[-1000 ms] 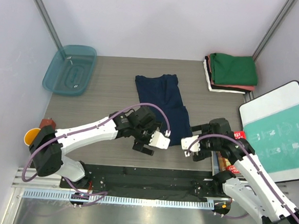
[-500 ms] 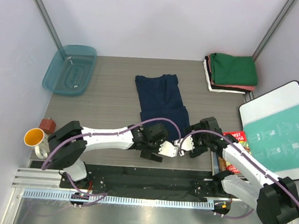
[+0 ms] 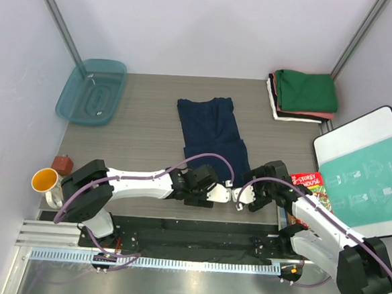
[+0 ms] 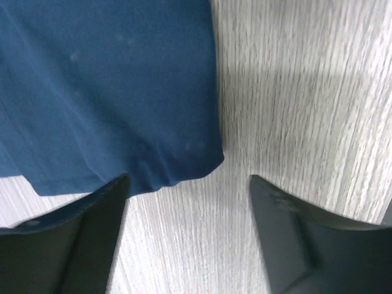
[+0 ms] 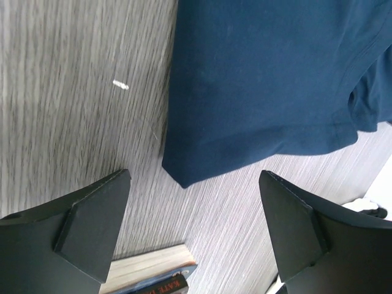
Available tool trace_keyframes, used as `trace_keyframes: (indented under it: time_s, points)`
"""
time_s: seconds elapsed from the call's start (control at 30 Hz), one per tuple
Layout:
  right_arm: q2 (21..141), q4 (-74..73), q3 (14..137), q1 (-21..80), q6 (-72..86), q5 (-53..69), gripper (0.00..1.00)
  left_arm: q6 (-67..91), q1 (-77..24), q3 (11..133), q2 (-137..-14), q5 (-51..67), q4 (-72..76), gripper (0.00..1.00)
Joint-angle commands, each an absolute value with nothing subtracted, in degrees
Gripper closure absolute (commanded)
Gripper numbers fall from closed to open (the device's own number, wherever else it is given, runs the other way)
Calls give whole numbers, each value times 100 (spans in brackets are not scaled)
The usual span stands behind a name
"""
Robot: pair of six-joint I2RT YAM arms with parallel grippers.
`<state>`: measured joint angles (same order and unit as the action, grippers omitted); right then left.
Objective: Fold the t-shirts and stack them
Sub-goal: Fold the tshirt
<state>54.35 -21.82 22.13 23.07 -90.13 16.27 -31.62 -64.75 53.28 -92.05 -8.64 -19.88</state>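
I will next pick up the dark navy t-shirt [image 3: 210, 131] with my right gripper by the hem corner [image 3: 247, 169] opposite my left gripper's, to fold the hem over evenly.
The dark navy t-shirt [image 3: 210, 131] lies flat in the middle of the table, its hem toward me. My left gripper [image 3: 219, 194] is open just off the shirt's near edge; in the left wrist view [image 4: 187, 202] the shirt's hem corner [image 4: 184, 153] lies between and just ahead of the fingertips [image 4: 86, 233]. My right gripper [image 3: 238, 197] is open beside it; in the right wrist view [image 5: 193, 208] the shirt's other hem corner [image 5: 196, 165] lies just ahead of the open jaws. A stack of folded t-shirts [image 3: 306, 93], green on top of salmon-red and white, sits at the back right.
A teal plastic bin [image 3: 92, 91] stands at the back left. A yellow mug [image 3: 44, 180] and a small brown block [image 3: 64, 162] sit at the near left. A teal cutting mat [image 3: 369, 172] lies on a white board at right. A book [image 5: 153, 278] lies by the right gripper.
Both grippers have come down and toward each other, to the near hem of the navy shirt. The shirt has not moved.
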Motion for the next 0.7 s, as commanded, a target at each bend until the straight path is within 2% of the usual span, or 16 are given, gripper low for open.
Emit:
trace_keyframes:
  time_s: [0.0, 0.1, 0.37, 0.67]
  points:
    - [5335, -1969, 2083, 2250, -9097, 2004, 8, -3138, -6469, 5177, -8903, -888, -1696, 29]
    - [5169, -1960, 1943, 2110, -9254, 2065, 8, -3120, -6469, 5019, -8807, -817, -1653, 29]
    - [4465, -2004, 1354, 1890, -9782, 2390, 8, -3190, -6469, 4290, -8482, -835, -1477, 18]
    - [4439, -1854, 1195, 1811, -10019, 2645, 15, -3050, -6469, 4052, -8376, -703, -1161, 18]
